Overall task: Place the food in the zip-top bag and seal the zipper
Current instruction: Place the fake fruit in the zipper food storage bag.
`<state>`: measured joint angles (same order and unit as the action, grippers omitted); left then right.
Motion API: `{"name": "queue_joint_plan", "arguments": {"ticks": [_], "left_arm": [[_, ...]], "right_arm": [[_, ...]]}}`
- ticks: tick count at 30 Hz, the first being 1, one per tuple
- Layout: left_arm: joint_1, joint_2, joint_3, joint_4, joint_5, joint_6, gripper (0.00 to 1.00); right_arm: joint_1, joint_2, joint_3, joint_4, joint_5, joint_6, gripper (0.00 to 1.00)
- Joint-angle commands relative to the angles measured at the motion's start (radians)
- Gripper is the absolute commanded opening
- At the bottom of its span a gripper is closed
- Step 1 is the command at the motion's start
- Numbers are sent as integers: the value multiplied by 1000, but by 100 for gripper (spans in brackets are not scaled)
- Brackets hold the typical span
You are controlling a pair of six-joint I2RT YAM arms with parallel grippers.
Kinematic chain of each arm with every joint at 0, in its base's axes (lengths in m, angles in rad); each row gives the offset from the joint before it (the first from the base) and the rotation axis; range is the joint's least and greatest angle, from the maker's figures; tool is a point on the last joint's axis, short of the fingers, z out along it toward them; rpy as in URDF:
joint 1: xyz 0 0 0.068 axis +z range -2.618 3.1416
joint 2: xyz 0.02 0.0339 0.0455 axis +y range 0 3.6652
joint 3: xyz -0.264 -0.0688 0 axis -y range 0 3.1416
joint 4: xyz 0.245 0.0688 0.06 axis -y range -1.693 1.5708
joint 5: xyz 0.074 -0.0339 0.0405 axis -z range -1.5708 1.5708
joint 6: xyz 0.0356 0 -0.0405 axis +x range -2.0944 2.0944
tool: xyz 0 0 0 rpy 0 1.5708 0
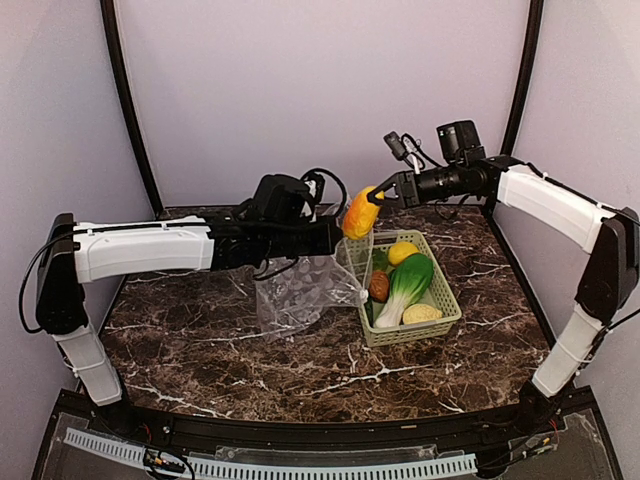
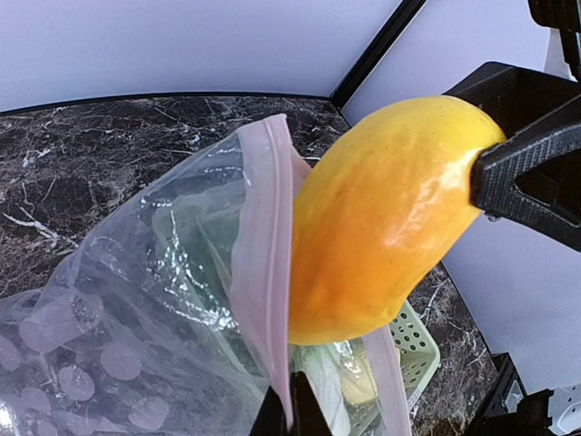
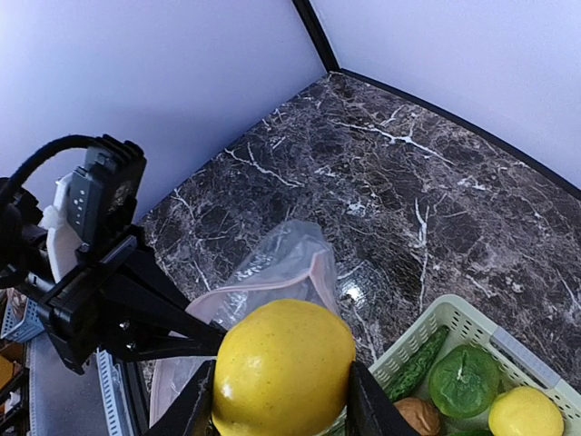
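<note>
I should wait to open my right gripper: the orange-yellow piece's lower end is only at the pink zipper, so the piece would likely tip outside the bag if I opened now. I should first move my right gripper about 6 cm to the left and lower it about 5 cm, then let go of the piece inside the bag.
My right gripper [image 1: 380, 194] [image 3: 281, 404] is shut on an orange-yellow piece of food [image 1: 360, 213] [image 2: 381, 218] [image 3: 283, 368], held in the air just above the mouth of the zip-top bag [image 1: 300, 290] [image 3: 290, 254]. My left gripper [image 1: 335, 235] [image 2: 290, 413] is shut on the bag's pink zipper [image 2: 263, 263], holding the mouth up and open. The bag's clear body [image 2: 109, 336] hangs down to the table. A lemon [image 1: 403, 252], bok choy [image 1: 405, 285], red-brown piece [image 1: 379, 286] and pale yellow piece [image 1: 421, 314] lie in the basket.
The light green lattice basket [image 1: 445, 318] stands right of the bag on the marble table [image 1: 250, 370]. A green pepper [image 3: 463, 381] and a dark green ridged piece [image 3: 418, 363] also lie in it. Pale walls close in the back and sides.
</note>
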<state>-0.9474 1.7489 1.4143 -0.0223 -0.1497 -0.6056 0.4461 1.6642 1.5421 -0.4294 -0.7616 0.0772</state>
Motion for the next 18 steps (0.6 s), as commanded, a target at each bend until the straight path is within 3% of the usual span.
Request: {"name": "queue_joint_plan", "arguments": {"ticks": [1,10,18], "left_arm": [[-6,-66,-22,20,-42,-3,1],[-6,-45,5,19,-52,-2,1],[-6,-96,-33,69,-85,9,1]], "right_arm": [[15,-2,32,-23,79,-39,11],[167,29,65,-75,189,-134,15],[187,132,168,-169,232,-121,21]]}}
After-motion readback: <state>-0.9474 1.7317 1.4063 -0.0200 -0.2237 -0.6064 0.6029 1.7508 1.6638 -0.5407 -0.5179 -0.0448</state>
